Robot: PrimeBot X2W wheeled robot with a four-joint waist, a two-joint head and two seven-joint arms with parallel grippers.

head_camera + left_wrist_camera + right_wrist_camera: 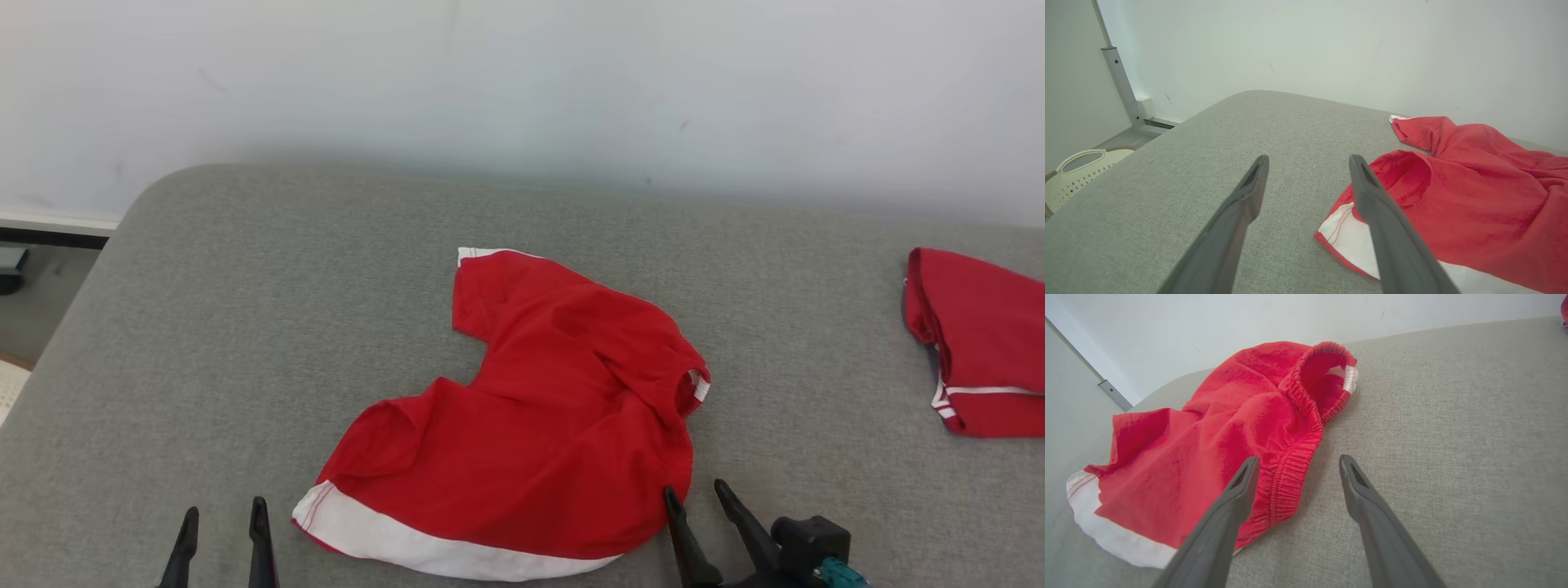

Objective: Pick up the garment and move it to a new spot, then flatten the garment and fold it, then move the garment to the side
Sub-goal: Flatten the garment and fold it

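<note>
My right gripper is going to grab the red shorts (549, 431) by their elastic waistband (681, 459) next. Then it can help spread them out flat about where they lie, so they can be folded.
The garment (531, 416) is a pair of red shorts with white side stripes, lying rumpled in the middle of the grey padded surface (245, 327). One leg points to the far side, the other spreads toward me. My left gripper (224, 516) stands open at the lower left, just left of the white side stripe (1343, 237), holding nothing. My right gripper (695, 492) is open beside the elastic waistband (1294, 473) at the garment's (1216, 441) near right corner, nothing between its fingers. In the left wrist view the garment (1474, 204) lies right of my left gripper (1308, 161).
A second red garment with white stripes (976, 343) lies at the right edge of the surface. A white wall (522, 82) stands behind. Left of the surface, a cream perforated basket (1077, 171) sits on the floor beside a metal post (1120, 85).
</note>
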